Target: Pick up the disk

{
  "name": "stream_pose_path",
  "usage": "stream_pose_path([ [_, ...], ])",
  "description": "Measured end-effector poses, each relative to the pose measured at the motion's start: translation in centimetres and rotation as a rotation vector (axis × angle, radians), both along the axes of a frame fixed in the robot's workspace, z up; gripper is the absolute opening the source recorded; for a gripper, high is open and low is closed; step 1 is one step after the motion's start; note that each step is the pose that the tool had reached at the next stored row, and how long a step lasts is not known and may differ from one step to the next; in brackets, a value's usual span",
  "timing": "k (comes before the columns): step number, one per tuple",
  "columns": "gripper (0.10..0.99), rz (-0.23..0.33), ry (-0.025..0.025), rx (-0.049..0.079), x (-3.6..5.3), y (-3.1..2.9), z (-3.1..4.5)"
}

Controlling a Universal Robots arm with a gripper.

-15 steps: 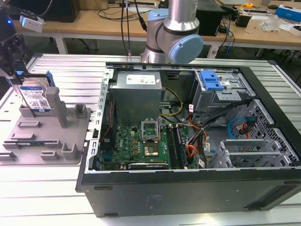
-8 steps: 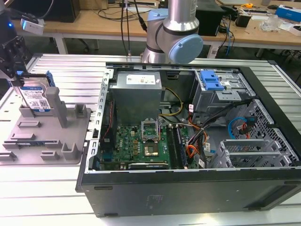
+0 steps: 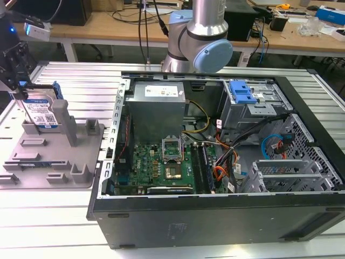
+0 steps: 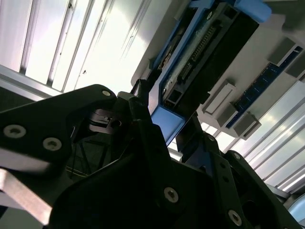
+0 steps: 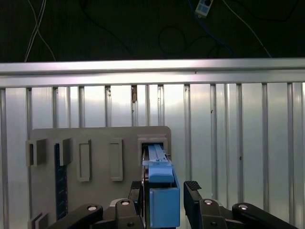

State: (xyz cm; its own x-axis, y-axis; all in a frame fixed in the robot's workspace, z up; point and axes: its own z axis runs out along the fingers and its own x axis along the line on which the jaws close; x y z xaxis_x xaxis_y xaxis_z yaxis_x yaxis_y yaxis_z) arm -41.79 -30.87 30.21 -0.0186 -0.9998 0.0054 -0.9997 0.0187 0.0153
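Note:
My black fingertips are on either side of the disk's blue bar (image 3: pixel 56 89). I should close my gripper on it.
The disk (image 3: pixel 41 111) stands on edge in a slot of the grey fixture (image 3: pixel 59 162) at the exterior view's left, its white-and-blue label facing the camera. My gripper (image 3: pixel 22 90) comes down on its top edge from above. In the first wrist view the disk's blue rail (image 5: pixel 162 188) sits between the two black fingers (image 5: pixel 192 191), which stand open, with a clear gap on the right side; its lower end reaches into the fixture's slot (image 5: pixel 155 143). In the second wrist view the disk (image 4: pixel 205 52) runs away from my gripper (image 4: pixel 164 126), its blue end between the open fingers.
An open computer case (image 3: pixel 215 162) with motherboard, cables and a blue drive bracket (image 3: pixel 241 91) lies right of the fixture. The arm's base (image 3: pixel 199 38) rises behind the case. Everything rests on a slatted metal table (image 3: pixel 75 75). Upright grey posts (image 3: pixel 64 121) stand beside the disk.

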Motion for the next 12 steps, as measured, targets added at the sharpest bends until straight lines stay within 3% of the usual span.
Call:
stream_pose_path([
  [12,0.482,0.0,0.0,0.0,0.07,-0.23,-0.33],
])
